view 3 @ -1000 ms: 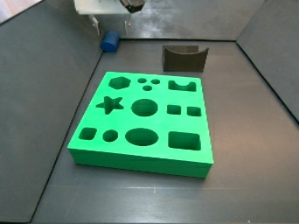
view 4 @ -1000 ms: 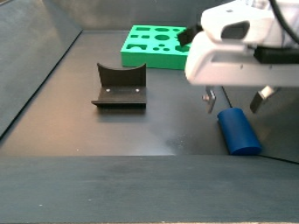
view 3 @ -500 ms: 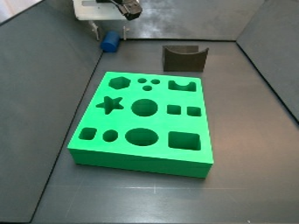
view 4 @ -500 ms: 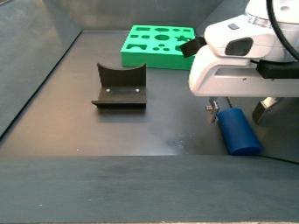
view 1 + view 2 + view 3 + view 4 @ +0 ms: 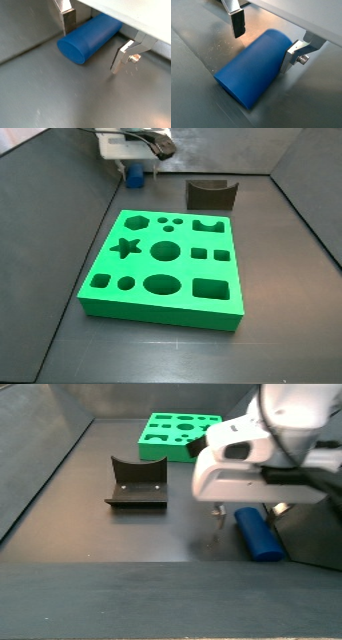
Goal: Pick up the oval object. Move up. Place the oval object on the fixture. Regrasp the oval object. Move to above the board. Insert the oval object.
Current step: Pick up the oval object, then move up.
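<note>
I need to pick up the blue oval object by its long curved sides next, so I can set it on the dark notched fixture (image 5: pixel 210 196).
The oval object, a blue peg, lies on its side on the grey floor in both wrist views (image 5: pixel 90 37) (image 5: pixel 251 72). My gripper (image 5: pixel 95 40) (image 5: pixel 266 40) is open and low over it, with one silver finger (image 5: pixel 69 22) on one side and the other finger (image 5: pixel 123 55) on the other side; small gaps show. In both side views the gripper (image 5: pixel 134 170) (image 5: pixel 249 514) straddles the peg (image 5: pixel 134 176) (image 5: pixel 257 534). The dark notched fixture (image 5: pixel 210 196) (image 5: pixel 136 484) stands apart from it. The green board (image 5: pixel 160 313) (image 5: pixel 158 446) lies flat on the floor.
Grey walls enclose the floor; the peg lies near the wall (image 5: pixel 80 198). The arm's white body (image 5: pixel 261 469) hides part of the floor behind the peg.
My gripper has come down over the blue peg, but its fingers still hang above the floor on either side. The peg has shifted a little, but the fixture and board have not moved.
</note>
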